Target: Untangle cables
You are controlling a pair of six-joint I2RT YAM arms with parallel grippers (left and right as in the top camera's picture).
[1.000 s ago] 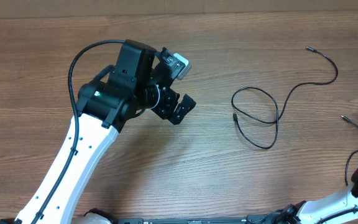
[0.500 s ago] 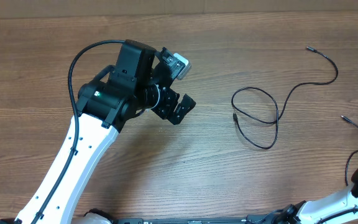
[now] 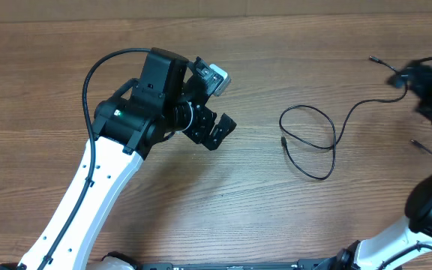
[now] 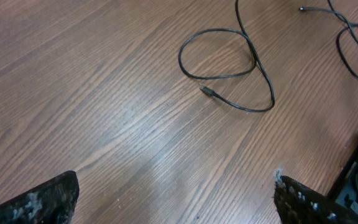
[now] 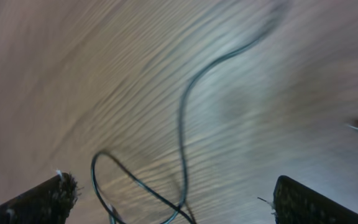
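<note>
Next, my right gripper grabs the thin black cable along the part (image 3: pixel 346 122) (image 5: pixel 182 144) beside its loop to carry it to the back right of the table, leaving the plug tip free.
One thin black cable (image 3: pixel 328 135) lies right of centre. It forms a loop with a plug tip (image 3: pixel 283 140), and its other end runs to the far right (image 3: pixel 372 58). It also shows in the left wrist view (image 4: pixel 253 59) and, blurred, in the right wrist view (image 5: pixel 182 124). A second cable (image 3: pixel 426 148) lies at the right edge and shows in the left wrist view (image 4: pixel 347 34). My left gripper (image 3: pixel 217 133) is open and empty, hovering left of the loop. My right gripper (image 3: pixel 415 82) is blurred, open and empty, above the first cable's far-right stretch.
The wooden table (image 3: pixel 223 217) fills every view. My left arm (image 3: pixel 96 187) crosses the lower left. My right arm's base (image 3: pixel 311 263) stands at the lower right corner.
My right arm has swung up from the lower right edge to the upper right, over the first cable's end. The left arm and the first cable have not moved, but the second cable has shifted.
</note>
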